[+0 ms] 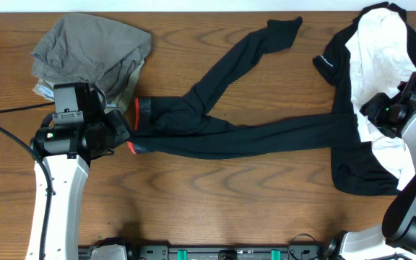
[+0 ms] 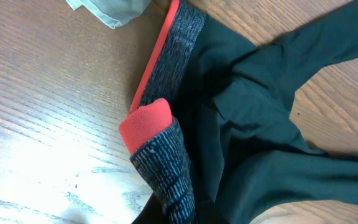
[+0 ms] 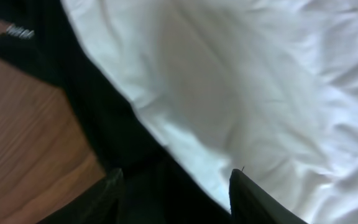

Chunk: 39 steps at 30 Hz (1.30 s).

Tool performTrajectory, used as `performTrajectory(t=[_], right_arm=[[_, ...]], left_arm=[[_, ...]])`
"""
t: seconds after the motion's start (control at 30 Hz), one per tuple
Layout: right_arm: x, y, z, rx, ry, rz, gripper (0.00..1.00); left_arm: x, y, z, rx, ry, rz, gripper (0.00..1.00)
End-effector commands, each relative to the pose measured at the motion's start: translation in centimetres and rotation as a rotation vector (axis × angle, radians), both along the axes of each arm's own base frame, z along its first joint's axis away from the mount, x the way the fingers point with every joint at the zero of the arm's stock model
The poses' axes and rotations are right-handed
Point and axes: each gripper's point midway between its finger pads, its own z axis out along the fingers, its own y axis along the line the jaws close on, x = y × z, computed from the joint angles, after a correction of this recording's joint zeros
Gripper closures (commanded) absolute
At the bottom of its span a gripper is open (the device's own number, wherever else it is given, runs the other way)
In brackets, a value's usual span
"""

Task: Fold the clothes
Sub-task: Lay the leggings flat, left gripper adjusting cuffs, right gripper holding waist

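The waistband corner would land on flat wood, clear of the grey clothes, so I should open my left gripper.
Dark green leggings [image 1: 266, 137] lie spread across the table, one leg running up to the back and one to the right. Their grey waistband with red lining [image 1: 144, 108] is at the left. My left gripper [image 1: 121, 133] is shut on a corner of that waistband [image 2: 160, 149], pinched at the bottom of the left wrist view [image 2: 173, 214]. A black and white garment [image 1: 381, 50] lies at the far right. My right gripper [image 1: 373, 110] is open just above it, fingers spread [image 3: 174, 186] over its black edge and white fabric [image 3: 241, 74].
A pile of grey clothes [image 1: 92, 47] sits at the back left, close to the waistband; its pale edge shows in the left wrist view [image 2: 110, 9]. A black cable [image 1: 6, 133] runs along the left edge. Bare wood lies in front of the leggings.
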Motion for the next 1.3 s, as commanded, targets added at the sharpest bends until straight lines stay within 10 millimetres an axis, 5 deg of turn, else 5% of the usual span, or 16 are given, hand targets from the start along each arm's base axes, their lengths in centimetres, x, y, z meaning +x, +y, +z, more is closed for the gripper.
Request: performTrajectory(t=[0.0,0.33,0.47,0.53,0.7,0.87,1.27], right_arm=[[0.4,2.5,0.2,0.075,-0.025,0.118,0.48],[-0.1,4.4,-0.2,0.049,0.006,0.265,0.5],[1.6,4.0,0.7,-0.021,-0.072,0.32,0.5],[2.8,3.7,1.2,-0.074,-0.115,0.348,0.5],[5.9,4.8,1.1,-0.139,-0.205,0.414,0.53],[8.8,7.3,-1.4,-0.182,-0.25,0.511,0.5],[10.3,7.5,-7.3,-0.205,-0.222,0.51,0.47]], left_arm=[[-0.1,0.2,-0.5,0.015,0.009,-0.008,0.94],[0.2,0.3,-0.4,0.017,-0.006,-0.008,0.91],[0.4,0.3,-0.3,0.018,-0.014,-0.008,0.29],[0.6,0.3,-0.2,0.019,-0.022,-0.008,0.18],[1.0,0.4,-0.1,0.02,-0.039,-0.007,0.14],[1.1,0.4,0.0,0.021,-0.044,-0.007,0.14],[1.3,0.4,0.1,0.022,-0.053,-0.008,0.14]])
